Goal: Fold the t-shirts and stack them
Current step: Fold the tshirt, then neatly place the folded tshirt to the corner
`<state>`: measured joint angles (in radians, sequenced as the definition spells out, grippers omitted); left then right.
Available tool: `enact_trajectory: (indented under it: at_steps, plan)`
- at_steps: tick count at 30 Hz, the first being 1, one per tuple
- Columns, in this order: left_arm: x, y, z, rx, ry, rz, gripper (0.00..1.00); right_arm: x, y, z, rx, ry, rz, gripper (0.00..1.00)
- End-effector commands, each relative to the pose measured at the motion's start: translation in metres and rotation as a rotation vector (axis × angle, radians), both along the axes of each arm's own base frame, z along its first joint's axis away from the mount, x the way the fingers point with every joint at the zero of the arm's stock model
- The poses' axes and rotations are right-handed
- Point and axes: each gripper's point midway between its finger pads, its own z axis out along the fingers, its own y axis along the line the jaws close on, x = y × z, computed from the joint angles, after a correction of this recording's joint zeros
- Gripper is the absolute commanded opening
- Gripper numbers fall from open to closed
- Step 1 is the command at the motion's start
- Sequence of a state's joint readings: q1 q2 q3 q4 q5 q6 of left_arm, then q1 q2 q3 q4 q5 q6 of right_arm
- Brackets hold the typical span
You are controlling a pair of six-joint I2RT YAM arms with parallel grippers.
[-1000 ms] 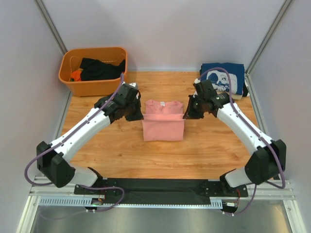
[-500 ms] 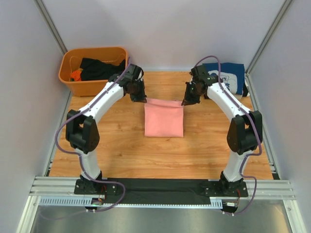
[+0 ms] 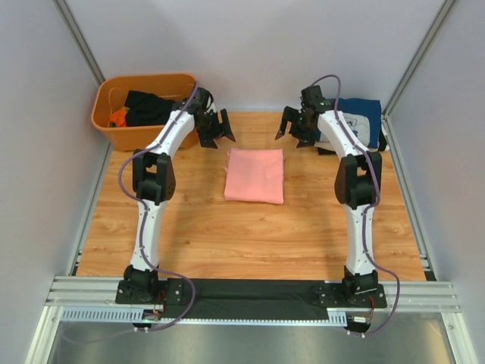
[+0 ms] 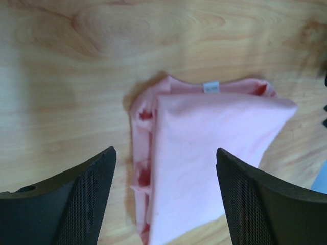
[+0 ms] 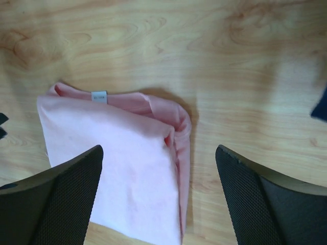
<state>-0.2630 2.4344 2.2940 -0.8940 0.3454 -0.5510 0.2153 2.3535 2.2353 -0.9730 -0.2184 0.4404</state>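
Note:
My right gripper is to grip all layers of the folded pink t-shirt's far corner beside the navy t-shirt next. Then it can stack the pink t-shirt still folded.
A salmon-pink t-shirt [image 3: 255, 175] lies folded in a neat rectangle at the middle of the wooden table. Its collar tag [image 4: 211, 87] shows at the far edge in both wrist views. My left gripper [image 3: 216, 130] hovers open past the shirt's far left corner, with nothing between its fingers [image 4: 82, 199]. My right gripper [image 3: 297, 127] hangs open past the far right corner, also empty. Both wrist cameras look down on the pink t-shirt [image 5: 117, 153] from above. A folded navy t-shirt [image 3: 358, 121] with white print lies at the back right.
An orange plastic tub [image 3: 144, 129] stands at the back left with a dark t-shirt [image 3: 155, 108] and other cloth inside. Grey walls close in the table on three sides. Both arms stretch far out towards the back.
Both grippers carried the pink shirt's near edge over to the back, let go and opened. They now stand lifted beyond its far edge, and the shirt lies folded smaller.

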Motion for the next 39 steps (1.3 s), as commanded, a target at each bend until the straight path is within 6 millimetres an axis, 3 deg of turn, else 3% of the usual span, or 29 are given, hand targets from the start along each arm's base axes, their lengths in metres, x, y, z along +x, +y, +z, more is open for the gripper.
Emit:
enact_trajectory:
  at_steps: [1,2,3,4,5,6,7,8,9,10,11,12,13,15,17,18,19,20,21,23,27,33,36,37,38,39]
  plan:
    - [-0.022,-0.022,0.089,-0.075,-0.138,-0.081,0.85,-0.02,0.006,0.054,0.051,-0.105,0.021,0.92]
    - [-0.031,-0.019,0.086,-0.068,-0.119,-0.084,0.85,-0.026,0.009,0.054,0.068,-0.114,0.032,0.92]
    - [-0.041,-0.021,0.105,-0.073,-0.15,-0.093,0.84,-0.047,0.009,0.027,0.08,-0.046,0.046,0.92]
    - [-0.051,-0.019,0.1,-0.06,-0.127,-0.094,0.84,-0.047,0.011,0.038,0.102,-0.099,0.056,0.92]
    - [-0.06,-0.022,0.103,-0.054,-0.128,-0.109,0.82,-0.053,0.013,0.033,0.11,-0.097,0.07,0.93]
    - [-0.071,-0.021,0.122,-0.058,-0.162,-0.114,0.82,-0.061,0.015,0.025,0.129,-0.081,0.093,0.93]
    - [-0.083,-0.017,0.113,-0.033,-0.134,-0.112,0.82,-0.067,0.017,0.015,0.137,-0.062,0.106,0.93]
    - [-0.093,-0.019,0.116,-0.021,-0.141,-0.13,0.81,-0.069,0.017,0.008,0.143,-0.052,0.117,0.93]
    - [-0.107,-0.015,0.135,-0.022,-0.18,-0.132,0.81,-0.071,0.018,0.004,0.154,-0.048,0.127,0.93]
    - [-0.12,-0.007,0.121,0.016,-0.148,-0.126,0.8,-0.069,0.018,-0.005,0.145,-0.04,0.13,0.92]
    - [-0.131,-0.004,0.121,0.031,-0.152,-0.139,0.8,-0.067,0.017,-0.008,0.148,-0.041,0.134,0.92]
    - [-0.143,0.005,0.137,0.045,-0.195,-0.13,0.79,-0.063,0.018,-0.014,0.152,-0.049,0.14,0.92]
    - [-0.16,0.013,0.119,0.071,-0.153,-0.132,0.79,-0.06,0.017,-0.019,0.152,-0.05,0.141,0.91]
    - [-0.189,0.034,0.113,0.125,-0.153,-0.125,0.79,-0.052,0.018,-0.028,0.186,-0.059,0.145,0.89]
    - [-0.209,0.048,0.11,0.16,-0.16,-0.124,0.79,-0.046,0.018,-0.033,0.216,-0.056,0.142,0.83]
    - [-0.219,0.058,0.119,0.178,-0.195,-0.108,0.79,-0.039,0.015,-0.035,0.228,-0.07,0.136,0.81]
    - [-0.233,0.066,0.104,0.202,-0.164,-0.11,0.79,-0.037,0.014,-0.047,0.235,-0.05,0.126,0.8]
    - [-0.242,0.072,0.101,0.221,-0.16,-0.119,0.79,-0.032,0.015,-0.046,0.258,-0.058,0.135,0.78]
    - [-0.25,0.08,0.106,0.238,-0.183,-0.107,0.79,-0.031,0.015,-0.058,0.265,-0.037,0.133,0.77]
    - [-0.268,0.091,0.093,0.276,-0.144,-0.118,0.79,-0.029,0.016,-0.064,0.283,-0.026,0.14,0.75]
    - [-0.29,0.107,0.094,0.311,-0.148,-0.102,0.79,-0.029,0.02,-0.086,0.313,-0.007,0.131,0.68]
    - [-0.302,0.117,0.095,0.327,-0.164,-0.079,0.79,-0.035,0.035,-0.103,0.375,0.008,0.147,0.48]
    - [-0.306,0.122,0.092,0.346,-0.168,-0.076,0.79,-0.039,0.041,-0.108,0.4,0.006,0.168,0.28]
    - [-0.306,0.123,0.091,0.349,-0.172,-0.081,0.79,-0.042,0.043,-0.11,0.411,0.005,0.176,0.11]
    - [-0.305,0.13,0.092,0.378,-0.185,-0.065,0.79,-0.044,0.047,-0.107,0.438,0.0,0.196,0.01]
    - [-0.306,0.134,0.088,0.402,-0.184,-0.059,0.79,-0.043,0.049,-0.103,0.453,-0.018,0.209,0.0]
